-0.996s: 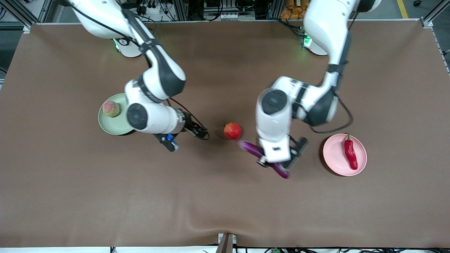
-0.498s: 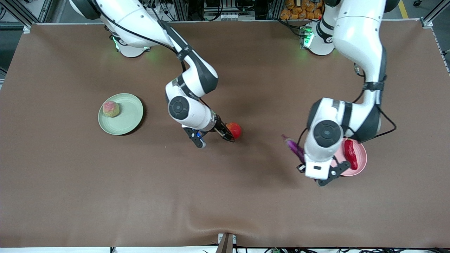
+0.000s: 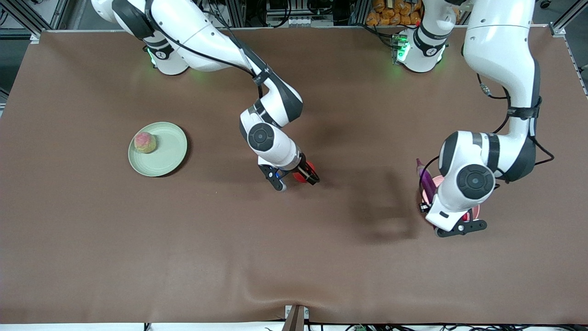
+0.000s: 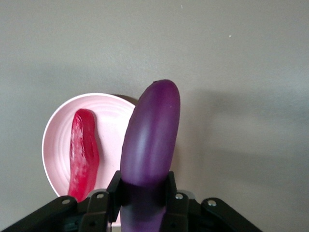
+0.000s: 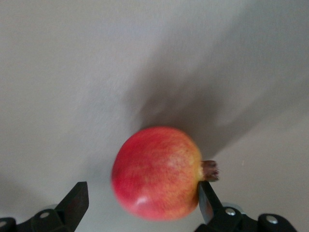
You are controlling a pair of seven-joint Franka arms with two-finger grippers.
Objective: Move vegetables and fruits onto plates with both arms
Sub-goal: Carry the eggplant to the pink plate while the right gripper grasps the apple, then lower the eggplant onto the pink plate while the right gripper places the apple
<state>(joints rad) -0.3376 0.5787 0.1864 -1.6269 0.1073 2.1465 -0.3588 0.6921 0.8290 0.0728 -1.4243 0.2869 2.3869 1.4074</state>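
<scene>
The purple eggplant (image 3: 426, 180) hangs above the pink plate's rim (image 3: 477, 212), so for now my left gripper should keep holding the eggplant. It needs to lower it about 7 cm and move it about 5 cm toward the plate's middle before letting go.
The purple eggplant (image 4: 152, 130) is clamped in my left gripper (image 4: 143, 187), which is shut on its lower part and hangs over the edge of the pink plate (image 4: 57, 140). A red chili pepper (image 4: 83, 152) lies on that plate. In the front view the eggplant (image 3: 426, 180) sticks out beside the left wrist, which covers most of the pink plate (image 3: 435, 180). My right gripper (image 5: 142, 198) is open and low around the red pomegranate (image 5: 157, 171), (image 3: 308, 166) at mid-table. One finger is close to its crown, the other apart. The mottled fruit (image 3: 144, 142) rests on the green plate (image 3: 167, 151).
A brown cloth (image 3: 294, 257) covers the whole table. The right arm's elbow (image 3: 275, 101) hangs above the table's middle. Bare cloth lies between the two plates and along the edge nearest the front camera.
The left arm carried the eggplant from beside the pomegranate to over the pink plate. The right gripper travelled from beside the green plate to the pomegranate, staying open.
</scene>
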